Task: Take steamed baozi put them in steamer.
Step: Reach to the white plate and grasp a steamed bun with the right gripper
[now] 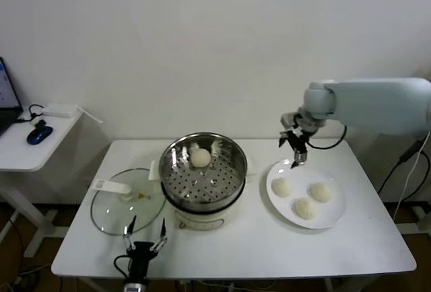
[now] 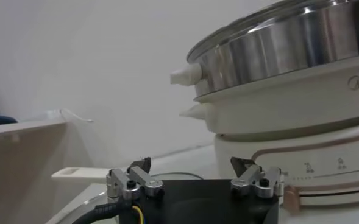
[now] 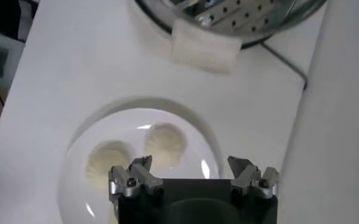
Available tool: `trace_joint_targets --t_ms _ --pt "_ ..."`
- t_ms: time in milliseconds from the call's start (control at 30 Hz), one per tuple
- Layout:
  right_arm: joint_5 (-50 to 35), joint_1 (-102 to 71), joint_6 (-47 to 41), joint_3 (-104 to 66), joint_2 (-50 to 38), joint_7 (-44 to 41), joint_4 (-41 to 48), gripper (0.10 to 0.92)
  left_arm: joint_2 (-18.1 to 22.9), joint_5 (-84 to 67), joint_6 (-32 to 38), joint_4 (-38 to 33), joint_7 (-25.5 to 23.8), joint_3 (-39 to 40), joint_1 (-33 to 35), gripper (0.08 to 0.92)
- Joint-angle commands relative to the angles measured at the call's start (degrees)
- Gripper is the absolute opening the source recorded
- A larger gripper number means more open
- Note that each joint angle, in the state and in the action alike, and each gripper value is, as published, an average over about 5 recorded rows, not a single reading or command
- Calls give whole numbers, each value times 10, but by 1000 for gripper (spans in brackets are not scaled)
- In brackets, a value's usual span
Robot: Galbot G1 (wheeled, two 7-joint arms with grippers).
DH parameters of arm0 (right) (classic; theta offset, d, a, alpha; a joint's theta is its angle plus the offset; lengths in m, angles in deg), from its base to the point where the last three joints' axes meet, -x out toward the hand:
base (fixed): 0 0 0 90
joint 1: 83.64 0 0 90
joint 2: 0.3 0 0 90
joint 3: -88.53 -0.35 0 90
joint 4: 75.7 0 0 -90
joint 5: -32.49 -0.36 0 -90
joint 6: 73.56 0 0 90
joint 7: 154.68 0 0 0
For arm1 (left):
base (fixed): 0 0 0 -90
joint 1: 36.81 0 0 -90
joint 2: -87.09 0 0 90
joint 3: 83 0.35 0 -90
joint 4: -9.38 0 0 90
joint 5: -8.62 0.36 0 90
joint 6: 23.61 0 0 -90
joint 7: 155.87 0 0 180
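I should next grab the plated baozi nearest the steamer [image 1: 282,186] with my right gripper. I should hold the baozi by its rounded sides to load the steamer [image 1: 222,171].
The shiny steel steamer [image 1: 222,171] stands mid-table on its white base, with one off-white baozi [image 1: 201,157] on the perforated tray. Three more baozi [image 1: 281,186] [image 1: 321,192] [image 1: 305,208] lie on a white plate [image 1: 337,216] to its right. My right gripper [image 1: 296,152] hangs open and empty over the plate's far rim. The right wrist view shows it [image 3: 191,164] above two baozi [image 3: 165,143] [image 3: 106,165], with the steamer [image 3: 240,18] beyond. My left gripper [image 1: 145,230] waits open at the table's front edge. In the left wrist view it [image 2: 194,167] sits low beside the steamer [image 2: 289,55].
A flat glass lid [image 1: 128,204] with a white handle [image 1: 111,186] lies left of the steamer, just beyond the left gripper. A small side table [image 1: 27,147] with a blue mouse stands at far left. The wall is close behind the table.
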Motion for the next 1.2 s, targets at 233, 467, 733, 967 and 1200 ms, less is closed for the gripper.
trace_joint_targets --t_ms 233,467,733,967,1200 --pt "54 -186 -51 -106 -28 15 97 823 -1 4 3 10 3 -6 0 823" --pt "66 -225 -48 -145 -2 25 149 823 -1 6 5 15 4 -8 -2 823" --pt "65 -245 -52 -170 12 26 162 823 -1 8 4 16 4 -7 -4 823" --pt "66 -247 -57 -173 16 24 163 820 -1 8 4 15 4 -8 -4 823" --pt "70 -246 -60 -173 17 22 167 754 -1 9 4 13 5 -7 -3 823"
